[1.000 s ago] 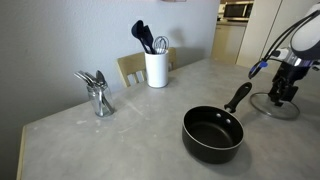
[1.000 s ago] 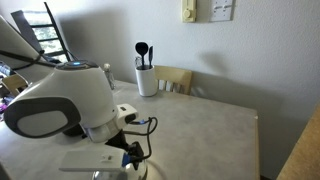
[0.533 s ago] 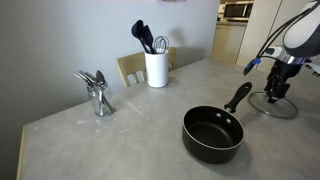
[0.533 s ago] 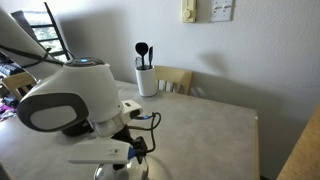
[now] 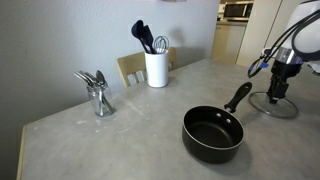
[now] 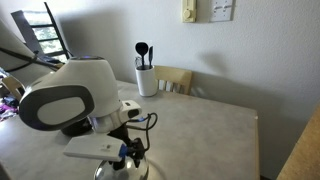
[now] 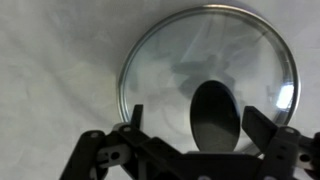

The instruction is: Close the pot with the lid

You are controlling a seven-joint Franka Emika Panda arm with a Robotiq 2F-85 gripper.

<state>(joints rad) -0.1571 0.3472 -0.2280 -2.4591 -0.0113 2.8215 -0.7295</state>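
Observation:
Next, my gripper picks up the lid by its black knob from above to close the pot [image 5: 212, 133], and the lid's metal rim stays free.
The pot [image 5: 212, 133], a shallow black saucepan with a long black handle, stands open near the front of the table. The lid [image 5: 280, 104], clear glass with a metal rim and a black knob, lies flat on the table to the right of the pot handle. It fills the wrist view [image 7: 160, 70], and its edge shows low in an exterior view [image 6: 121, 172]. My gripper [image 5: 277, 92] hangs right over the lid. In the wrist view the gripper [image 7: 198, 116] is open, with one finger on each side of the knob [image 7: 215, 118] and a gap at both sides.
A white utensil crock [image 5: 156, 68] stands at the back by the wall and also shows in an exterior view [image 6: 146, 80]. A glass cutlery holder [image 5: 98, 96] stands at the left. A wooden chair [image 5: 131, 66] is behind the table.
The arm has shifted a little above the lid. The lid and the pot have not moved.

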